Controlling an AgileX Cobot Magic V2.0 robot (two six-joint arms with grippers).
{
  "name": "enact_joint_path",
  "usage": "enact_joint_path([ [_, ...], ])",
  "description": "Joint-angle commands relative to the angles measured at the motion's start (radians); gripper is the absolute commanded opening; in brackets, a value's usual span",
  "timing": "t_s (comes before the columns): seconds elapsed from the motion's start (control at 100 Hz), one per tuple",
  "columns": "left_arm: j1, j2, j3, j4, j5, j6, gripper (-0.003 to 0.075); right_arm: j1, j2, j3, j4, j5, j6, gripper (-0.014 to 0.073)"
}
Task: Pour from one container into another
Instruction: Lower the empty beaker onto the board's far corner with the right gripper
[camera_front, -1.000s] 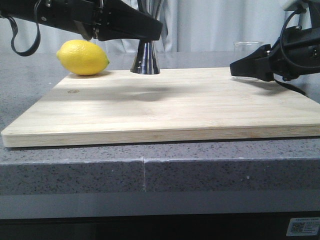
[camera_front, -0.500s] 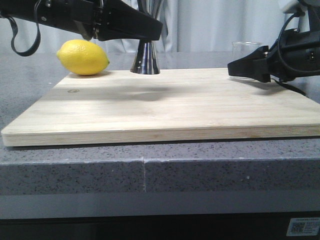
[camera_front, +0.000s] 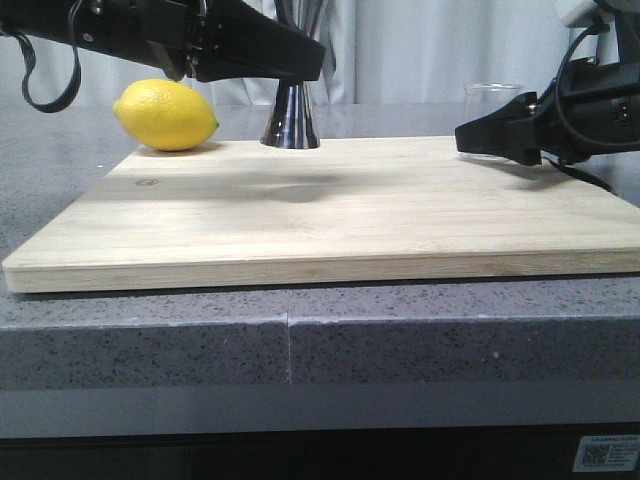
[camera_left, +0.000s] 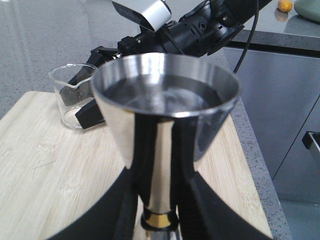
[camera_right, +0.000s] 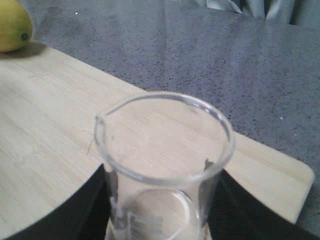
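Observation:
I should let go of the beaker with my right gripper, because the clear glass beaker (camera_front: 495, 95) has its base on the wooden board between my right gripper's fingers and would stay standing.
The steel hourglass jigger (camera_front: 290, 125) is held in the air above the wooden board (camera_front: 330, 215), and my left gripper (camera_front: 300, 60) is shut on its narrow waist. In the left wrist view the black fingers (camera_left: 125, 200) press both sides of the jigger (camera_left: 165, 100) just above its gold band. The clear glass beaker (camera_front: 495, 95) is at the board's far right, with my right gripper (camera_front: 490, 135) shut on its lower wall. In the right wrist view the beaker (camera_right: 165, 150) looks empty between the dark fingers (camera_right: 85, 210).
A yellow lemon (camera_front: 165, 115) lies at the back left corner of the board, close to the left arm. The board rests on a grey speckled counter (camera_front: 300, 350). The right arm's cable (camera_front: 585, 175) trails over the board's right edge.
Between one second and half a second ago my right gripper shifted slightly left with the beaker. Nothing has moved since. The left arm and the jigger stayed still.

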Motion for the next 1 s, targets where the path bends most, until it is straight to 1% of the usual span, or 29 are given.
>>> enact_joint_path([
  [0.0,-0.005,-0.056,-0.028,-0.069,-0.183,-0.003,0.0113,-0.006,-0.032,-0.02,0.026,-0.015,-0.008,0.018],
  [0.17,-0.005,-0.056,-0.028,-0.069,-0.183,-0.003,0.0113,-0.006,-0.032,-0.02,0.026,-0.007,-0.008,0.0271],
  [0.23,-0.005,-0.056,-0.028,-0.069,-0.183,-0.003,0.0113,-0.006,-0.032,-0.02,0.026,-0.007,-0.008,0.0284],
  [0.4,-0.005,-0.056,-0.028,-0.069,-0.183,-0.003,0.0113,-0.006,-0.032,-0.02,0.026,-0.007,-0.008,0.0288],
  [0.64,-0.005,-0.056,-0.028,-0.069,-0.183,-0.003,0.0113,-0.006,-0.032,-0.02,0.026,-0.007,-0.008,0.04],
  [0.82,-0.005,-0.056,-0.028,-0.069,-0.183,-0.003,0.0113,-0.006,-0.032,-0.02,0.027,-0.007,-0.008,0.0441],
  [0.99,-0.005,-0.056,-0.028,-0.069,-0.183,-0.003,0.0113,-0.006,-0.032,-0.02,0.047,-0.013,-0.008,0.0507],
])
